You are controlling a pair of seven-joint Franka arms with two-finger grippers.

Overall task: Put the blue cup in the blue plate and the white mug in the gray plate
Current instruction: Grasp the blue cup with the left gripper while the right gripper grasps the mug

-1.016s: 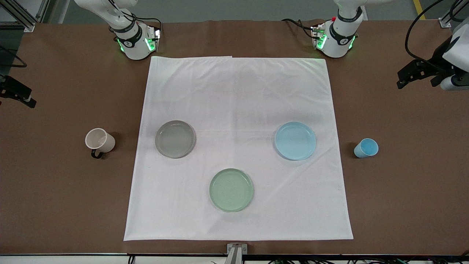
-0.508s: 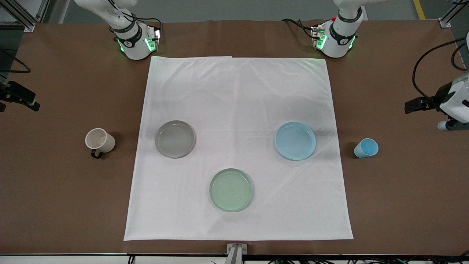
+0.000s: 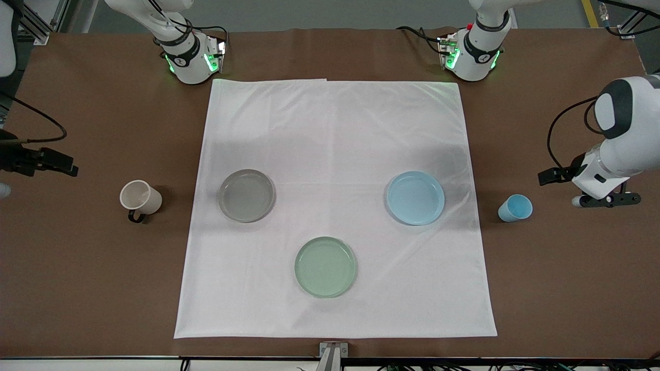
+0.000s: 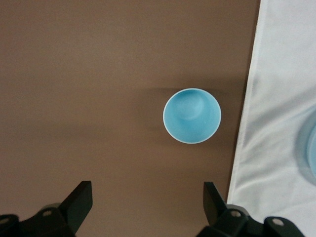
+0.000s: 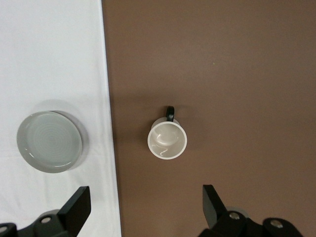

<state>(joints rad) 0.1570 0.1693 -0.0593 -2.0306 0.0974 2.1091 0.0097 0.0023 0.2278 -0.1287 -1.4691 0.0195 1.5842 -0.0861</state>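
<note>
I will grab the white mug with my right gripper by its dark handle next, to place the white mug in the gray plate.
The blue cup stands upright on the brown table, beside the blue plate toward the left arm's end; it also shows in the left wrist view. My left gripper hangs open and empty over bare table just past the cup; its jaws stand wide apart. The white mug stands upright with its dark handle, beside the gray plate toward the right arm's end. My right gripper is open and empty, up over the table near the mug.
A pale green plate lies on the white cloth, nearer the front camera than the other two plates. Both cups stand off the cloth on the brown table. The arm bases stand at the top.
Both hands have come in from the table's ends. The left gripper has moved toward the blue cup but is still well above it. The right hand has moved toward the white mug. Cups and plates have not moved.
</note>
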